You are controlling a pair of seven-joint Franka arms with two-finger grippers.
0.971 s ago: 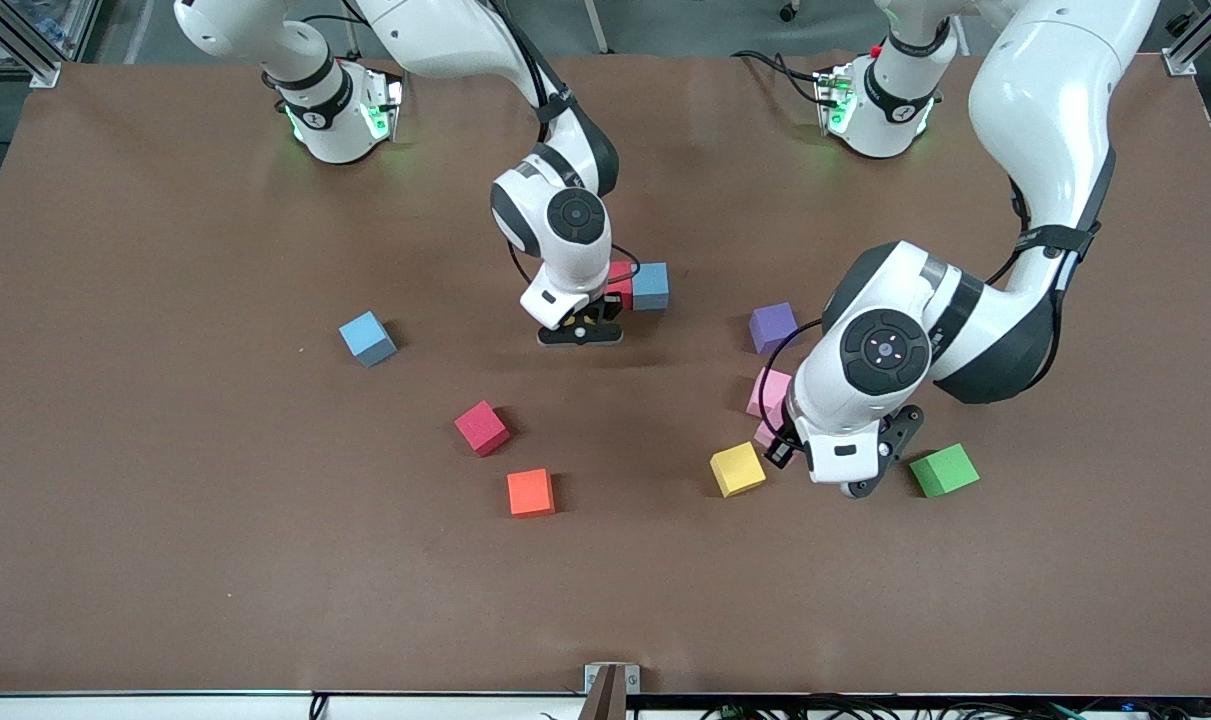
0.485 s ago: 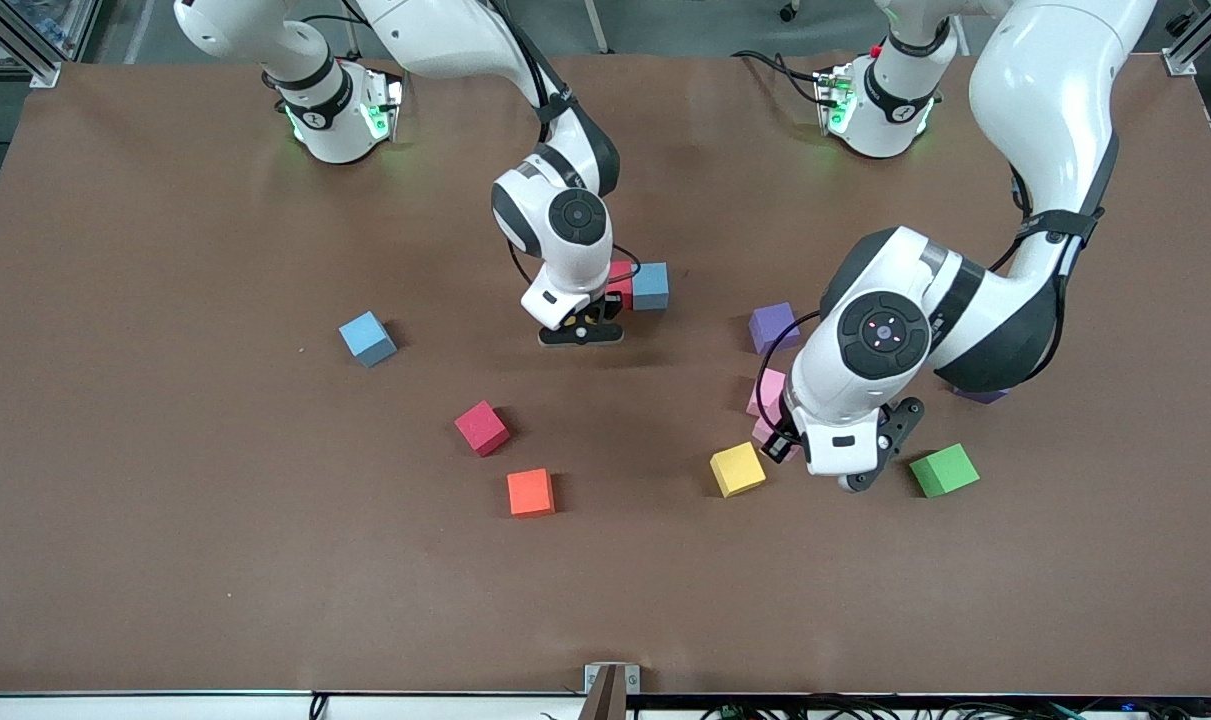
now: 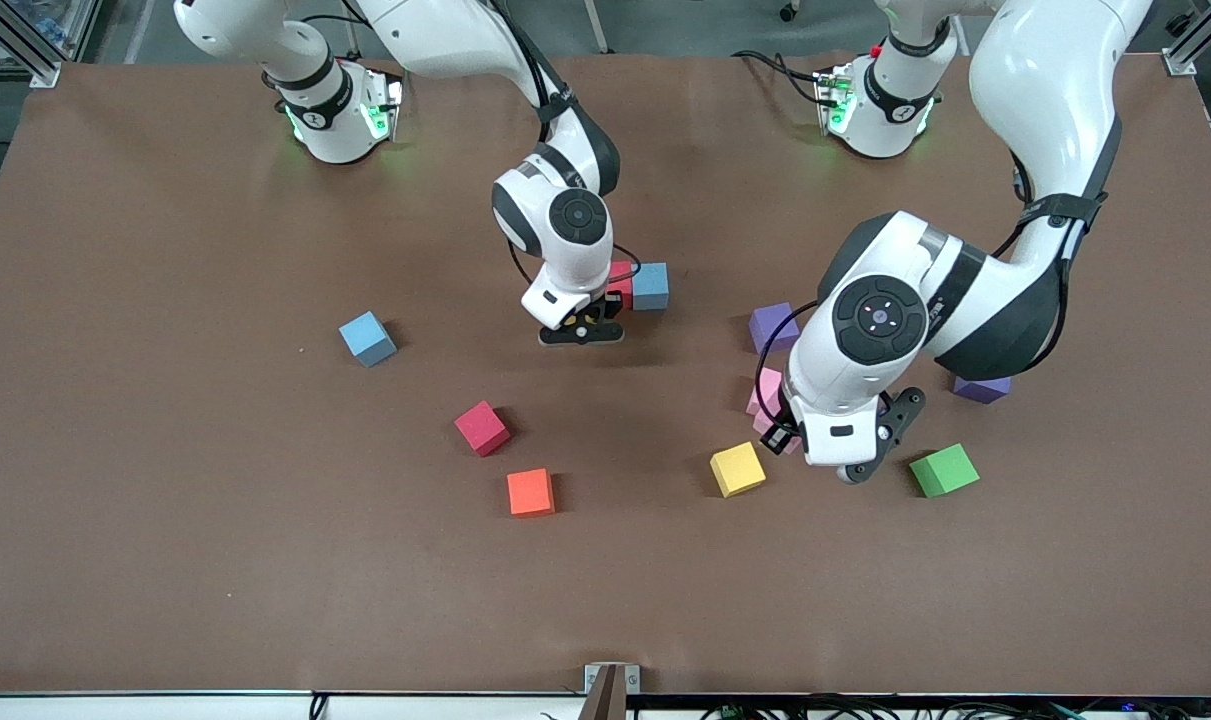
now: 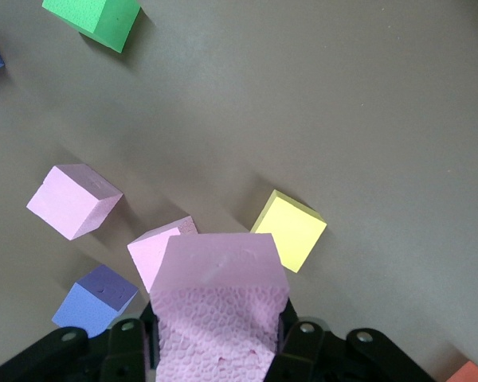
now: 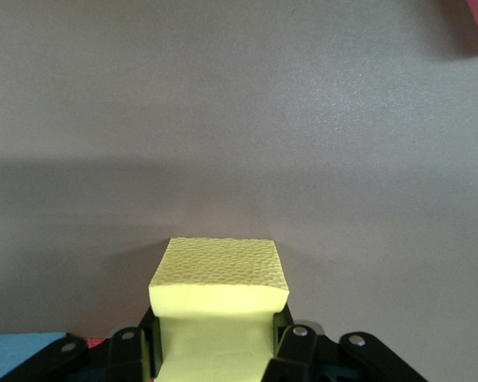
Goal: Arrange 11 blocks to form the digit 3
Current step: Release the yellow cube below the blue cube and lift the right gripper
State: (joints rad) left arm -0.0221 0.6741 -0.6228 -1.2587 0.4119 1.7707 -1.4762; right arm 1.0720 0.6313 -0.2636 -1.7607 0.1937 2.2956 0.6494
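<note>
I should open my right gripper, because the yellow block (image 5: 219, 270) sits low on the tabletop beside the red block and would stay there.
My left gripper (image 3: 843, 452) is shut on a pink block (image 4: 219, 286), up in the air over the table beside a loose yellow block (image 3: 737, 469). Two more pink blocks lie below it: one (image 4: 72, 200) apart, the other (image 4: 161, 248) partly under the held one. A purple block (image 3: 773, 327) and a second purple block (image 3: 982, 388) lie close by. My right gripper (image 3: 580, 335) is shut on a yellow block (image 5: 219, 274), low beside a red block (image 3: 620, 280) that touches a light blue block (image 3: 650, 287).
A green cube (image 3: 944, 470) lies next to my left gripper, toward the left arm's end. A light blue block (image 3: 367, 338), a red block (image 3: 482, 428) and an orange block (image 3: 531, 492) lie loose toward the right arm's end.
My left gripper has moved up a little with the pink block, and the second purple block has come into sight from under the arm. My right arm has not moved.
</note>
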